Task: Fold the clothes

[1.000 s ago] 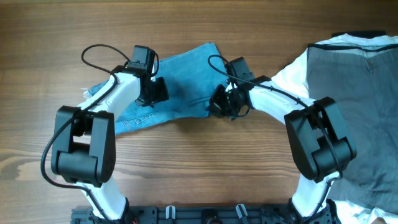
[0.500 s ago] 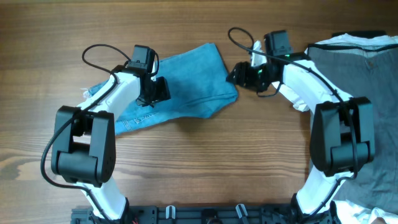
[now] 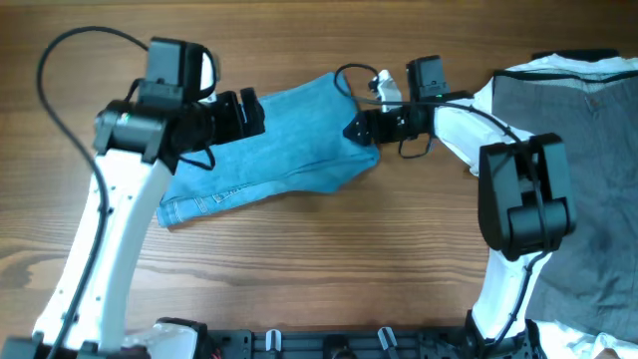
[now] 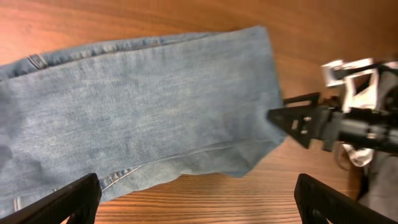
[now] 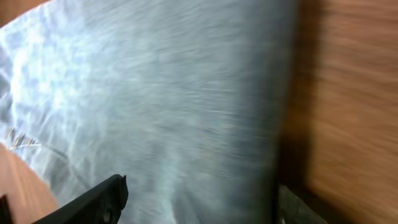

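Note:
The left gripper will close next beside the jeans' [image 3: 284, 140] end opposite my right gripper, with no cloth between its fingers.
The clothes, a pair of faded light blue jeans [image 3: 284, 140], lie folded in a slanted strip on the wooden table. They fill the upper left of the left wrist view [image 4: 143, 106] and about the left two thirds of the blurred right wrist view [image 5: 168, 93]. My left gripper [image 3: 249, 113] hovers raised over the jeans' left part, jaws wide open [image 4: 199, 208] with nothing between them. At the jeans' right edge my right gripper [image 3: 357, 130] is open [image 5: 196, 205], denim showing below its jaws. It also shows in the left wrist view [image 4: 305, 118].
A dark grey garment [image 3: 568, 150] lies on a white cloth [image 3: 478, 105] at the table's right side. Bare wood [image 3: 319, 259] lies in front of the jeans and to their far left.
My left gripper opened and lifted off the jeans. My right gripper opened, swung out to the right, then came back to the jeans' right edge. The jeans lie flatter.

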Motion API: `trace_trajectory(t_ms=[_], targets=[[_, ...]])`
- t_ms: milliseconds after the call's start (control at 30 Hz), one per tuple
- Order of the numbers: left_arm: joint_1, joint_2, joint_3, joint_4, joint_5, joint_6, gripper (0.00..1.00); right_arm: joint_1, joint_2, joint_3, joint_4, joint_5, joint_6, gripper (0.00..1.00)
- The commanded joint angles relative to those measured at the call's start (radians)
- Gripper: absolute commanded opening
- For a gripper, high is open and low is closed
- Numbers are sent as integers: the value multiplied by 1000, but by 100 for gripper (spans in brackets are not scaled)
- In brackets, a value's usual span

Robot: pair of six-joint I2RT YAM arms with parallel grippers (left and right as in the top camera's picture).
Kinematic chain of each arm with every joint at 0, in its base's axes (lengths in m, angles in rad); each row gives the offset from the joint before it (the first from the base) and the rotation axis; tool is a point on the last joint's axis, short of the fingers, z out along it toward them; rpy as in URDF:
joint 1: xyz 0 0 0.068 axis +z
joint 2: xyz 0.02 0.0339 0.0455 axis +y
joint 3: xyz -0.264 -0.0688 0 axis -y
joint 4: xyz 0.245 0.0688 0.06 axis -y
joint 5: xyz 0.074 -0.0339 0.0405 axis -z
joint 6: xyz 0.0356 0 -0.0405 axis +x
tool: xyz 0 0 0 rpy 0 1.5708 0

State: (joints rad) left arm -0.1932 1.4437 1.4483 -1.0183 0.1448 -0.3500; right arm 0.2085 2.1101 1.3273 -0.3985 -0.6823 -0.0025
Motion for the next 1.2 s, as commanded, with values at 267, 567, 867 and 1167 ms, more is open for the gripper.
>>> trace_trajectory(t_ms=[267, 567, 867, 1167], targets=[[7, -77, 7, -100, -32, 5, 100, -156, -127, 208, -287, 174, 45, 4], [7, -77, 7, -101, -35, 5, 100, -39, -269, 336, -372, 157, 14, 4], [19, -70, 5, -159, -133, -31, 77, 264, -269, 336, -368, 402, -24, 4], [207, 141, -393, 290, 259, -28, 4, 261, -269, 336, -373, 483, -14, 4]])
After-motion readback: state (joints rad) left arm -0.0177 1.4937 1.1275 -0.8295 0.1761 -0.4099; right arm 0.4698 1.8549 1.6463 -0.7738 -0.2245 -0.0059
